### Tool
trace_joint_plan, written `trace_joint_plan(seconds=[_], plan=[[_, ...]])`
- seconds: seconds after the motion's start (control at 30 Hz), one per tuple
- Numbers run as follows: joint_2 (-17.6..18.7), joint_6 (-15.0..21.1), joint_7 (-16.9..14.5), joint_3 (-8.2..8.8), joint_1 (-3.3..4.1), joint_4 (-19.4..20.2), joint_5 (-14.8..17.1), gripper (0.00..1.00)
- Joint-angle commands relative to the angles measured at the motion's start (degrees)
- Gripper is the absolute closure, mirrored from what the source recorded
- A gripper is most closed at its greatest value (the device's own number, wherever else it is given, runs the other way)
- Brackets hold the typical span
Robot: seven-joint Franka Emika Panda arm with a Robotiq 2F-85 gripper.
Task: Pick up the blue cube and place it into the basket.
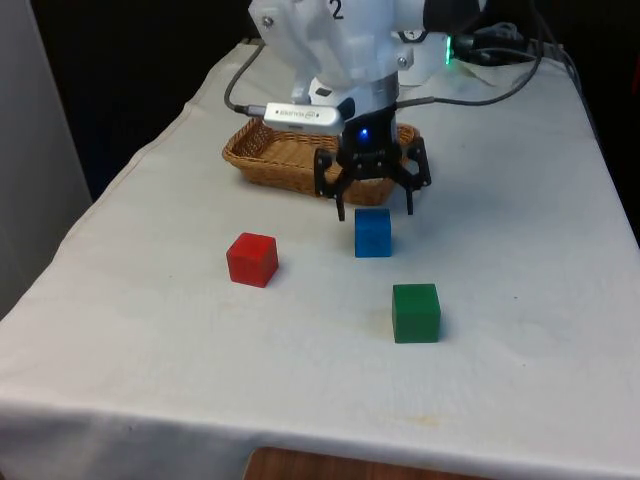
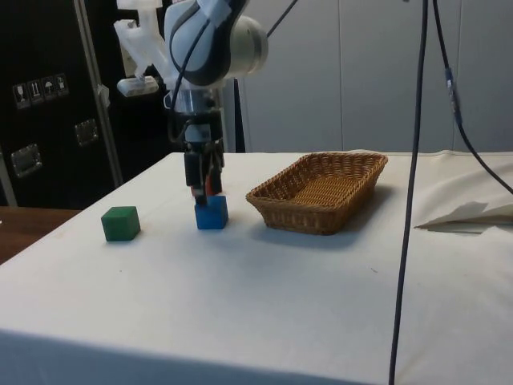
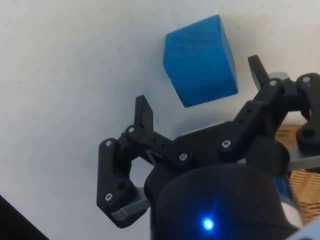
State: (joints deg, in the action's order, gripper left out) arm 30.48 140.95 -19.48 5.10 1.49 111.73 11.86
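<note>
The gripper grabs the blue cube (image 1: 373,233) by two opposite sides next, to place the cube into the basket (image 1: 300,152).
The blue cube (image 1: 373,233) (image 2: 212,213) (image 3: 201,60) rests on the white cloth, just in front of the wicker basket (image 1: 300,152) (image 2: 321,191). My gripper (image 1: 375,213) (image 2: 204,191) (image 3: 200,97) hangs open just above the cube and a little behind it, towards the basket. Its two black fingers (image 3: 144,114) stand spread wider than the cube, with nothing held between them. In the wrist view the cube lies just beyond the fingertips, turned at a slight angle. The basket holds nothing I can see.
A red cube (image 1: 251,259) lies towards the front view's left of the blue one. A green cube (image 1: 415,312) (image 2: 121,224) sits nearer the table's front edge. Black cables (image 1: 480,90) trail over the cloth behind the basket.
</note>
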Motion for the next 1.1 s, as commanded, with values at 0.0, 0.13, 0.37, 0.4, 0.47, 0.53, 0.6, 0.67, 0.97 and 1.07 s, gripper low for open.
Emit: trace_joint_plan(seconds=[0.0,0.13,0.37,0.4,0.47,0.53,0.6,0.67,0.97,1.07], plan=[[0.63,0.57,-0.17,-0.34,-0.23,-0.4,0.57,0.0],[1.55,0.97,0.11,-0.23,-0.06,-0.86,0.46,0.0],[3.15,2.46,0.69,-0.23,0.11,-1.09,0.34,0.0],[3.55,3.04,0.86,-0.17,0.17,-1.03,0.23,0.0],[4.01,3.72,1.09,-0.11,0.34,-1.03,0.11,0.0],[4.24,4.01,1.2,-0.06,0.4,-1.03,0.11,0.0],[4.87,4.87,1.49,0.0,0.63,-0.97,0.0,0.0],[5.21,5.33,1.6,0.06,0.74,-0.97,-0.06,0.0],[5.44,5.44,1.32,-0.06,0.57,-1.03,0.0,0.38],[5.44,5.44,1.32,0.0,0.57,-1.09,0.0,0.82]])
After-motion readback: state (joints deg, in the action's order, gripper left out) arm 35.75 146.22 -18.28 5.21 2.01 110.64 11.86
